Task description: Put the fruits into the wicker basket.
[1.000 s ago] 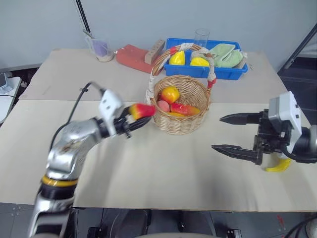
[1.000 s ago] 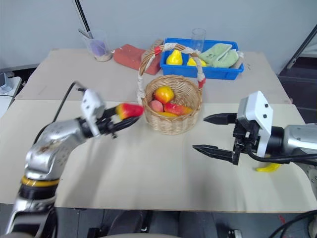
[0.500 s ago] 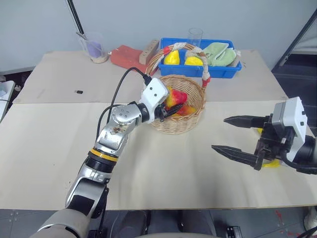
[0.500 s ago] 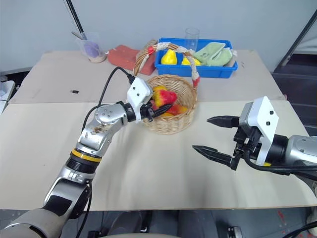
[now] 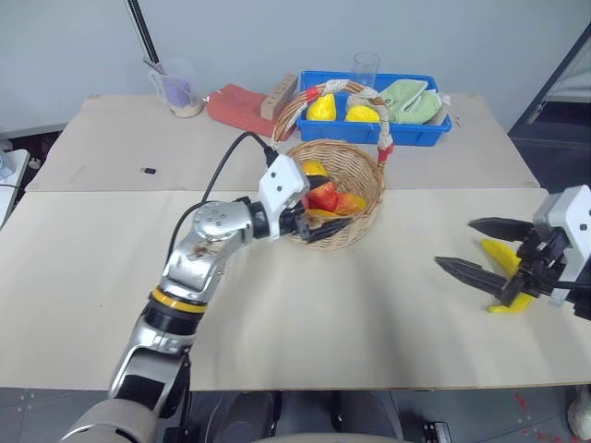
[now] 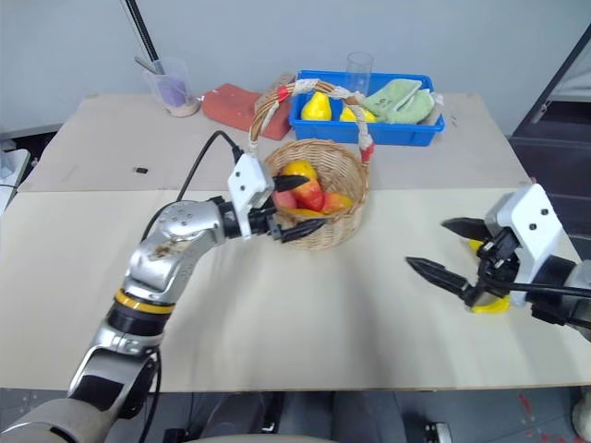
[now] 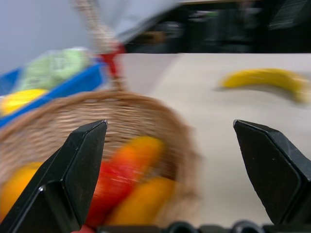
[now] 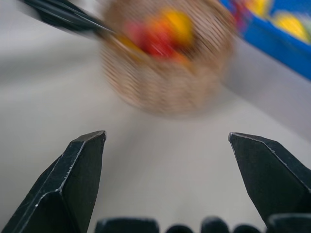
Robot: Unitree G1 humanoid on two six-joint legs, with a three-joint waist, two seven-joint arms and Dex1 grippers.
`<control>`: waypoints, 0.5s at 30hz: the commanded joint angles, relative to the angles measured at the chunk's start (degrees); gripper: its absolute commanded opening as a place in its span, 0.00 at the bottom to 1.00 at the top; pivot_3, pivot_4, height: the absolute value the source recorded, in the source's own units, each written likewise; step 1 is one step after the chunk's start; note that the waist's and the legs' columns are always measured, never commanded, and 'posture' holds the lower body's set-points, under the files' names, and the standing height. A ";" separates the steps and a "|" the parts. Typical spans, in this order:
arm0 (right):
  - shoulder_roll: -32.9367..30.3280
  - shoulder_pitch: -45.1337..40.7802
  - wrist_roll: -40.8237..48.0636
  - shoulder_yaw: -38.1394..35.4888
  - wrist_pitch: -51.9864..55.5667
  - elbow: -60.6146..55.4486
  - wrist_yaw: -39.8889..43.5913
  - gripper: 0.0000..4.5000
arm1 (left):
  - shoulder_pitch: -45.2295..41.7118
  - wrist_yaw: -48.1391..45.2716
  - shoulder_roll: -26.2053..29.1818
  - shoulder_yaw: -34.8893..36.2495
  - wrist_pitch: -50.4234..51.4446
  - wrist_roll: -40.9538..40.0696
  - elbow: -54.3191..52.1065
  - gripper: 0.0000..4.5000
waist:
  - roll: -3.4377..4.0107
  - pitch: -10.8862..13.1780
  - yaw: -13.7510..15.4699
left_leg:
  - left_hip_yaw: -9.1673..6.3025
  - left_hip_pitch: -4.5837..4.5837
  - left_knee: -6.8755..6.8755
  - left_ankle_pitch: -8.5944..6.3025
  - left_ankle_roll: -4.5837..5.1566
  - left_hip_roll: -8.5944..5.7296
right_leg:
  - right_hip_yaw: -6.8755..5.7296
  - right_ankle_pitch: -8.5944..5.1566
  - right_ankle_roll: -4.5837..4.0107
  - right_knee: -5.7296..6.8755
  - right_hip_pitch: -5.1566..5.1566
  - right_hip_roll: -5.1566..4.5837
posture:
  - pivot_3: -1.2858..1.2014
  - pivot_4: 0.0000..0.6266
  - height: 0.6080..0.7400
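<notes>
I will next pick up the yellow banana (image 5: pixel 504 266) by its middle bend with my right gripper, because it still lies outside the basket, on the table close to that gripper. Then it can go into the basket.
The wicker basket (image 5: pixel 349 224) stands mid-table with several fruits inside, among them the red-and-yellow mango-like fruit (image 5: pixel 324 197), which lies free. My left gripper (image 5: pixel 317 205) reaches level over the basket's left rim, open, one finger above the fruit and one outside the wall. In the left wrist view its fingers (image 7: pixel 77 165) frame the basket's contents. The yellow banana (image 5: pixel 504 266) lies on the table at the right. My right gripper (image 5: pixel 454 245) hovers open just in front of the banana, which is partly hidden behind its fingers (image 6: pixel 441 273).
A blue bin (image 5: pixel 406 132) at the back holds two yellow pears (image 5: pixel 320 108) and a green cloth (image 5: pixel 408 97). A glass (image 5: pixel 366 66), a plastic cup (image 5: pixel 178 89), a red pouch (image 5: pixel 239 107) and a small dark object (image 5: pixel 148 171) sit on the far table.
My left gripper carried the red-and-yellow fruit over the basket, opened and let it go inside. My right arm swung right, toward the banana, still open.
</notes>
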 commanded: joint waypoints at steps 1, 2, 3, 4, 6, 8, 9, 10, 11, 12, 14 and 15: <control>0.25 4.58 -11.12 -1.63 -3.28 6.72 -3.68 1.00 | 2.68 -9.33 6.06 1.58 4.01 -8.12 -9.97 0.99 | 0.00 0.00 -0.19 | 0.00 0.00 -0.01 0.00 0.00 0.01 | 0.00 0.00 0.00 -0.01 0.00 0.01 | 0.52 0.24 1.00; 0.10 5.68 -13.70 -0.88 -4.14 9.13 -4.36 1.00 | 3.23 -10.85 7.55 1.65 5.11 -9.62 -11.57 0.99 | 0.00 0.00 -0.31 | 0.01 0.03 -0.01 0.00 0.00 0.03 | -0.01 0.00 0.00 -0.01 0.03 0.02 | 0.52 0.24 1.00; -0.34 6.17 -15.43 0.08 -3.59 11.38 -5.12 1.00 | 3.58 -11.76 8.59 1.61 5.46 -10.42 -12.64 0.99 | 0.01 0.00 -0.29 | 0.05 0.04 -0.01 -0.01 0.01 0.00 | 0.01 -0.01 0.00 -0.01 0.02 -0.02 | 0.52 0.24 1.00; -0.61 6.37 -16.59 0.64 -3.34 12.90 -5.33 1.00 | 3.72 -12.09 9.18 1.50 5.76 -10.92 -13.37 0.99 | 0.01 0.00 -0.27 | 0.07 0.04 0.00 -0.01 0.01 0.00 | 0.02 0.00 0.00 -0.01 0.02 -0.03 | 0.52 0.24 1.00; -0.28 4.50 -18.13 1.98 -1.95 16.79 -6.88 1.00 | 4.54 -13.63 10.75 1.50 6.16 -12.33 -14.97 0.99 | 0.00 0.00 -0.38 | 0.09 0.05 0.01 0.00 0.00 -0.01 | 0.02 0.00 0.00 -0.02 0.05 -0.03 | 0.52 0.24 1.00; 0.26 2.62 -18.63 3.02 -0.85 19.16 -7.46 1.00 | 5.00 -13.87 11.34 1.67 6.53 -13.14 -15.77 0.99 | 0.03 0.00 -0.53 | 0.13 0.08 0.01 0.01 -0.01 0.01 | 0.04 0.00 0.00 -0.02 0.08 -0.02 | 0.52 0.24 1.00; 0.48 1.88 -18.75 3.48 -0.47 19.93 -7.56 1.00 | 5.11 -13.66 11.33 1.77 6.63 -13.28 -15.94 0.99 | 0.03 0.00 -0.65 | 0.17 0.12 0.00 0.01 -0.01 0.04 | 0.08 0.00 0.00 -0.01 0.09 0.01 | 0.52 0.24 1.00; 1.13 0.23 -18.50 4.26 0.74 21.37 -8.08 1.00 | 5.30 -13.32 11.28 1.79 6.54 -13.26 -15.96 0.99 | 0.03 0.00 -0.76 | 0.19 0.14 -0.01 0.01 -0.01 0.07 | 0.09 0.00 0.00 -0.01 0.11 0.04 | 0.52 0.24 1.00; 1.73 -1.37 -18.32 4.95 1.75 22.82 -8.53 1.00 | 5.46 -12.99 11.23 1.76 6.40 -13.17 -15.95 0.99 | 0.02 0.01 -0.86 | 0.19 0.15 -0.02 0.01 -0.01 0.08 | 0.10 -0.01 -0.01 0.00 0.12 0.06 | 0.52 0.24 1.00; 2.28 -2.98 -18.00 5.51 2.81 24.17 -8.77 1.00 | 5.53 -12.71 11.18 1.70 6.42 -13.17 -15.99 0.99 | 0.02 0.01 -0.97 | 0.19 0.17 -0.02 0.01 -0.01 0.10 | 0.10 0.00 -0.01 -0.01 0.14 0.09 | 0.52 0.24 1.00; 3.22 -5.59 -17.65 6.52 4.61 26.11 -8.92 1.00 | 5.61 -12.39 11.15 1.64 6.46 -13.19 -16.09 0.99 | 0.03 0.00 -0.91 | 0.21 0.16 -0.02 0.02 0.00 0.08 | 0.12 0.00 -0.01 0.01 0.12 0.06 | 0.52 0.24 1.00; 3.65 -6.75 -17.46 7.08 5.52 27.05 -8.94 1.00 | 5.63 -12.27 11.14 1.61 6.50 -13.22 -16.16 0.99 | 0.03 0.00 -0.89 | 0.21 0.16 -0.01 0.02 0.00 0.08 | 0.12 0.00 -0.01 0.00 0.12 0.07 | 0.52 0.24 1.00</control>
